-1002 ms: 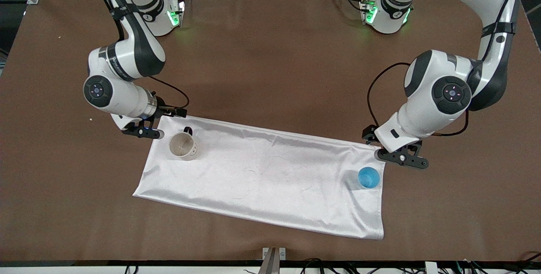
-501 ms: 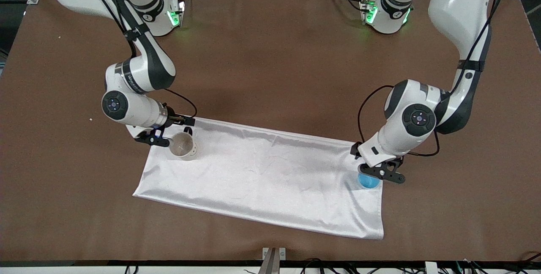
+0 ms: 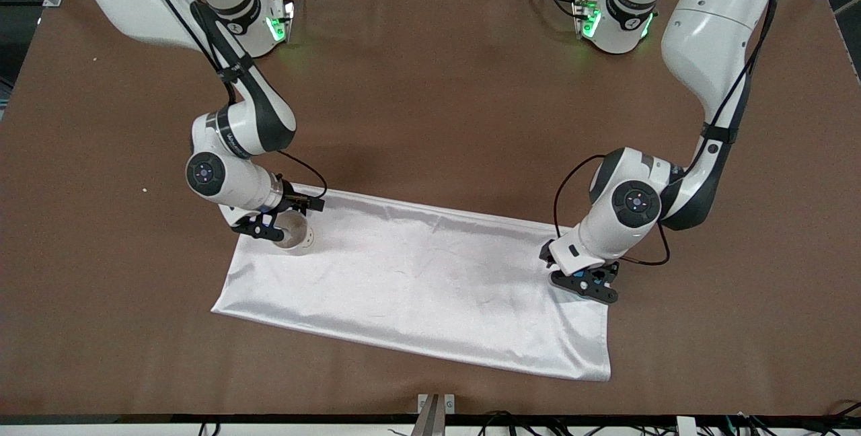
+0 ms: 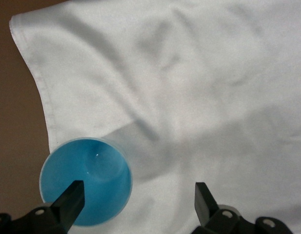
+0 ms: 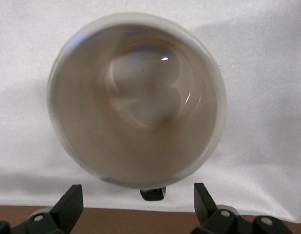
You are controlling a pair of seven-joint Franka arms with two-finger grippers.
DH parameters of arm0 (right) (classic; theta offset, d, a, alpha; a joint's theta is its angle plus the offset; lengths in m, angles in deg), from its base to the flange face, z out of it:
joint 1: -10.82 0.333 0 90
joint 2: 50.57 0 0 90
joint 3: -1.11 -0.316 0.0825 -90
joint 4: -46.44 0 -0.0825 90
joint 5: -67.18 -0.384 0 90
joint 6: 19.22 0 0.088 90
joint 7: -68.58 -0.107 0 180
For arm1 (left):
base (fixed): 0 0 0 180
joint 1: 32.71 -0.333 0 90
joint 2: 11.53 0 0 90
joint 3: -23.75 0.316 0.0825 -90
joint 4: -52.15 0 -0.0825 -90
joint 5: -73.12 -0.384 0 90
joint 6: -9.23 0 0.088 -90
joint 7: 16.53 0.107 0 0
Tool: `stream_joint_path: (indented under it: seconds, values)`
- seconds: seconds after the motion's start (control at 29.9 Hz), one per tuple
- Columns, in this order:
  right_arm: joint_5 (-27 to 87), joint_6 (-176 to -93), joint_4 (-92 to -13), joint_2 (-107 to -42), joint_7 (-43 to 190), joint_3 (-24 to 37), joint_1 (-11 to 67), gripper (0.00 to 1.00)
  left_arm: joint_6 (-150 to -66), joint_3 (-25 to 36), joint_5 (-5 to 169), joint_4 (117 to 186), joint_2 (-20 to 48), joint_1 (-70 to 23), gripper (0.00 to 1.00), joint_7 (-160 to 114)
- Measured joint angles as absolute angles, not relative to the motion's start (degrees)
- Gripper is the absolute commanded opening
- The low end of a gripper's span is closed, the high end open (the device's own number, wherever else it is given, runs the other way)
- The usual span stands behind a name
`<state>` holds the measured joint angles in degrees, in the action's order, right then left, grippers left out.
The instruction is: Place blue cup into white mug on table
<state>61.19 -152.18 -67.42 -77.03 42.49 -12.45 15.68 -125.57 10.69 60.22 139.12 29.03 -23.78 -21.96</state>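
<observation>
My right gripper grips the white mug by its dark handle (image 5: 153, 194) next, leaving the white mug's opening (image 5: 137, 102) free to take in the blue cup.
The blue cup (image 4: 86, 181) stands upright on the white cloth, near the cloth's corner at the left arm's end; the front view hides it under the left hand. My left gripper (image 4: 136, 202) (image 3: 584, 284) is open just above it, with one fingertip (image 4: 71, 197) over the cup's mouth and the other over bare cloth. The white mug (image 5: 135, 97) (image 3: 297, 237) stands upright and empty on the cloth at the right arm's end. My right gripper (image 5: 136, 202) (image 3: 261, 226) is open low over the mug's edge. The mug's dark handle (image 5: 152, 193) lies between its fingers.
A large white cloth (image 3: 417, 281) lies slantwise on the brown table (image 3: 430, 99), and both cups stand on it. The two arm bases (image 3: 612, 19) stand at the table's edge farthest from the front camera.
Both arms have come down and inward. The left gripper has moved over the blue cup and now covers it in the front view. The right gripper has moved over the mug's edge.
</observation>
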Motion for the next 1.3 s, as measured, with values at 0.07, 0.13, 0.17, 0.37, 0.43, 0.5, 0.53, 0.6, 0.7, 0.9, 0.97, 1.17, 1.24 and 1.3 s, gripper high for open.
stream_joint_path:
  seconds: [0.07, 0.13, 0.17, 0.37, 0.43, 0.5, 0.53, 0.6, 0.7, 0.9, 0.97, 1.17, 1.24, 1.3]
  values:
    - [62.1, -152.4, -67.4, -77.0, 42.6, -12.4, 15.7, 1.00, -125.9, 10.7, 60.2, 138.9, 29.1, -23.8, 1.00, -21.9]
    - [63.3, -152.9, -67.4, -77.0, 42.6, -12.4, 15.6, 1.00, -126.0, 10.7, 60.0, 138.9, 29.2, -23.8, 1.00, -21.9]
    - [63.9, -153.2, -67.4, -77.0, 42.6, -12.3, 15.6, 1.00, -126.2, 10.7, 59.7, 138.9, 29.2, -23.8, 1.00, -21.8]
    - [65.2, -155.1, -67.4, -77.5, 42.7, -12.2, 15.4, 1.00, -126.9, 10.7, 56.7, 138.9, 29.8, -23.8, 1.00, -21.0]
    - [65.2, -156.1, -67.4, -77.9, 42.8, -12.2, 15.4, 1.00, -127.9, 10.8, 56.2, 138.9, 30.2, -23.9, 1.00, -20.8]
    - [65.2, -156.8, -67.4, -78.4, 42.8, -12.1, 15.4, 1.00, -128.6, 10.8, 56.1, 138.9, 30.7, -24.0, 1.00, -20.3]
    - [65.3, -157.1, -67.4, -78.6, 42.8, -12.1, 15.4, 0.99, -128.9, 10.9, 56.0, 138.9, 31.0, -24.0, 1.00, -20.0]
    - [65.3, -157.8, -67.4, -78.9, 42.9, -12.1, 15.4, 0.83, -129.3, 10.9, 56.0, 138.8, 31.4, -24.0, 1.00, -19.4]
    - [65.3, -158.3, -67.4, -79.3, 42.9, -12.1, 15.4, 0.46, -129.7, 11.0, 56.0, 138.8, 31.9, -24.0, 1.00, -18.6]
    - [65.3, -158.5, -67.3, -79.4, 43.0, -12.2, 15.4, 0.07, -130.3, 11.1, 56.0, 138.8, 32.4, -24.0, 0.99, -18.4]
    - [65.3, -158.5, -67.3, -79.4, 43.0, -12.2, 15.4, 0.00, -130.3, 11.1, 56.0, 138.8, 32.4, -24.1, 0.78, -18.4]
    - [65.4, -158.6, -67.2, -79.4, 43.0, -12.2, 15.4, 0.00, -130.3, 11.2, 55.9, 138.8, 32.4, -24.1, 0.17, -18.3]
    - [65.6, -158.6, -67.1, -79.4, 43.1, -12.2, 15.4, 0.00, -130.3, 11.2, 55.7, 138.7, 32.4, -24.1, 0.00, -18.2]
    - [66.1, -158.7, -66.9, -79.2, 43.1, -12.2, 15.4, 0.00, -130.3, 11.2, 55.6, 138.7, 32.4, -24.2, 0.00, -17.6]
